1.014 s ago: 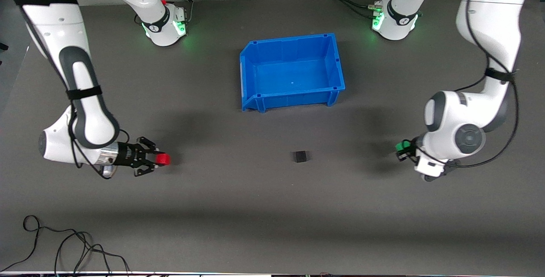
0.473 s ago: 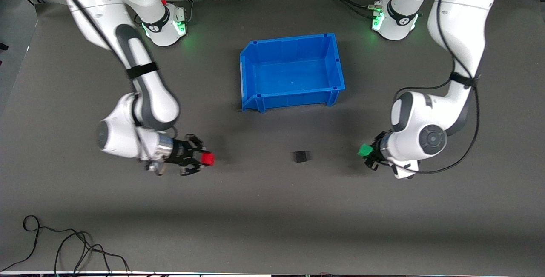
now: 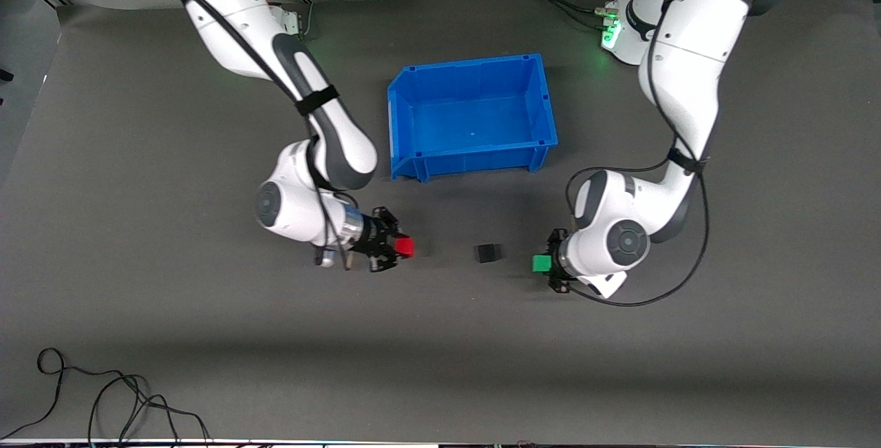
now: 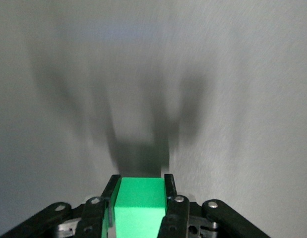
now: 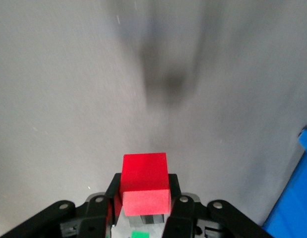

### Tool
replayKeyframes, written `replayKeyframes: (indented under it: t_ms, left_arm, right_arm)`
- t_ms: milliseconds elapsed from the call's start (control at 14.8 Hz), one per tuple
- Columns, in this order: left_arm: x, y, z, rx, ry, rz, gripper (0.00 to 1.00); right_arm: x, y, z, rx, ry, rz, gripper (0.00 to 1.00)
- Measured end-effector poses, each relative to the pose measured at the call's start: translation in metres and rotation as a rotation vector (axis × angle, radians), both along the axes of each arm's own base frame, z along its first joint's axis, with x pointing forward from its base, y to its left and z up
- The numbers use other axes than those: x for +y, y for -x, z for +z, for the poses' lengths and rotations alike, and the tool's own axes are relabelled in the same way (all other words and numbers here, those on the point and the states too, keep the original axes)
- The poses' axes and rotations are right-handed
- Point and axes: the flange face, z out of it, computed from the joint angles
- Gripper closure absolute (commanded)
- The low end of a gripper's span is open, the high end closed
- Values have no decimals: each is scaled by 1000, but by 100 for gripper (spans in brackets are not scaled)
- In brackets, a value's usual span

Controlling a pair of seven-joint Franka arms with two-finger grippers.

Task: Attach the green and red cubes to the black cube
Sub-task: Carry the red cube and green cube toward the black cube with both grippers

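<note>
The left gripper needs to keep holding the green cube and move it about 8 cm across, toward the black cube, until it touches the black cube, because mat still shows from the green cube (image 3: 540, 263) to the black cube's side (image 3: 500, 253). Only then should it let go.
The black cube (image 3: 486, 252) sits on the dark table mat, nearer the front camera than the blue bin. My right gripper (image 3: 399, 248) is shut on the red cube (image 3: 405, 248) and holds it low over the mat beside the black cube, toward the right arm's end. The red cube shows between its fingers in the right wrist view (image 5: 145, 181). My left gripper (image 3: 547, 265) is shut on the green cube (image 3: 540, 263), low over the mat beside the black cube toward the left arm's end. The green cube fills the gap in the left wrist view (image 4: 140, 206).
An empty blue bin (image 3: 406, 133) stands farther from the front camera than the black cube, between the two arm bases. A loose black cable (image 3: 103, 396) lies near the table's front edge at the right arm's end.
Both arms have swung inward toward the black cube, each carrying its cube. The black cube and bin have not moved.
</note>
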Motion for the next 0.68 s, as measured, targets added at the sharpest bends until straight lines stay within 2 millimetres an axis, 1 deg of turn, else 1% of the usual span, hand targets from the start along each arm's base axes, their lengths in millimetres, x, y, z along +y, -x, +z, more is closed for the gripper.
replayKeyframes:
  t_ms: [203, 270, 473, 676]
  left_arm:
    - [-25, 9, -3, 2, 6, 29, 100]
    - [-30, 11, -2, 4, 6, 41, 100]
    - [-39, 15, -2, 13, 3, 69, 100]
    - [-48, 21, -3, 24, -1, 79, 100]
  right_arm:
    - [30, 4, -13, -17, -4, 24, 72]
    - [40, 6, -17, -16, -13, 28, 72]
    - [66, 11, -26, -37, -19, 48, 72]
    - [81, 16, -40, -43, -12, 65, 72]
